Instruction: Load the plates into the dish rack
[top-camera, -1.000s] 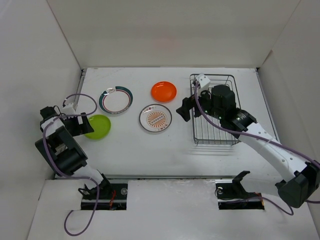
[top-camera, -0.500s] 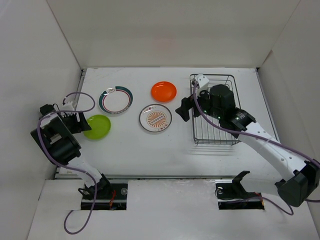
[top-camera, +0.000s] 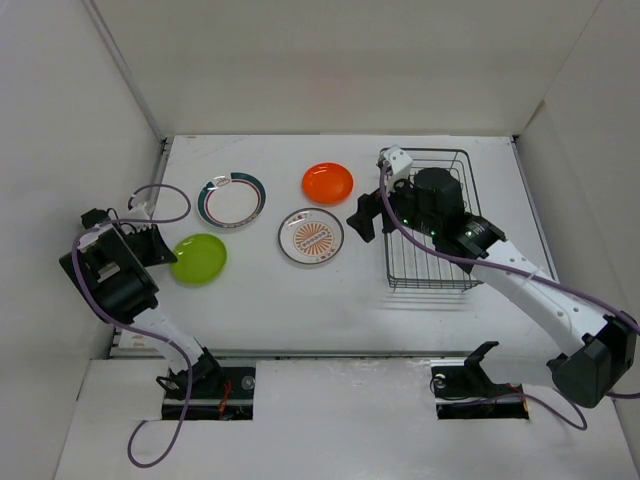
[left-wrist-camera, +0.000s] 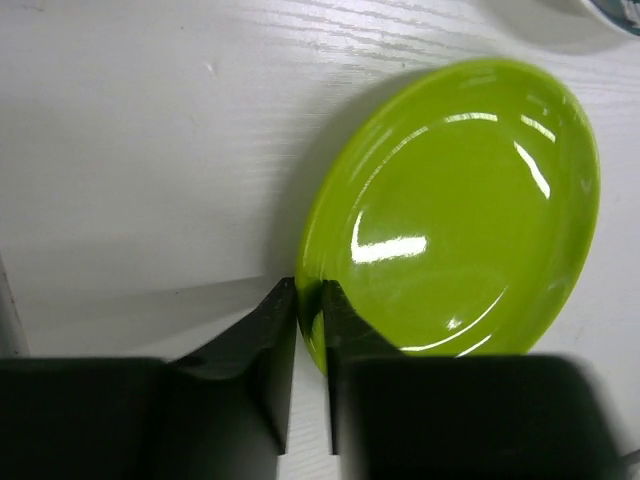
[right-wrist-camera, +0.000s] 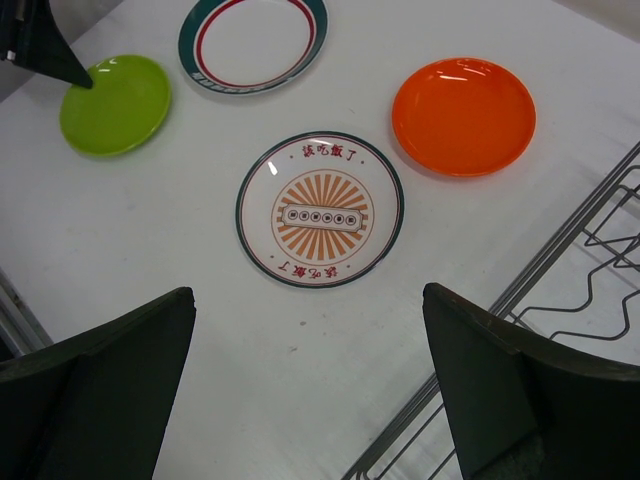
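The green plate should go edgewise into the dish rack (top-camera: 420, 270), so my right gripper should next grab the green plate's free rim (top-camera: 224, 258), opposite my left gripper.
The lime green plate (left-wrist-camera: 460, 220) lies at the table's left, and my left gripper (left-wrist-camera: 310, 300) is shut on its near rim, one finger above and one below. From above, the left gripper (top-camera: 160, 248) sits just left of that green plate (top-camera: 200, 258). The teal-and-red ringed plate (top-camera: 232, 200), the orange plate (top-camera: 328, 182) and the sunburst plate (top-camera: 311, 236) lie flat mid-table. The dish rack (top-camera: 420, 270) stands at the right with no plate in it. My right gripper (right-wrist-camera: 308, 292) hangs open above the table between the sunburst plate (right-wrist-camera: 320, 210) and the rack (right-wrist-camera: 600, 250).
White walls close in the table on the left, back and right. The right arm's body hangs over the rack's left half. The left arm's purple cable (top-camera: 160, 195) loops beside the ringed plate.
The left gripper's jaws closed onto the green plate's rim, and the plate shifted slightly right. The right arm edged a little to the left, still open.
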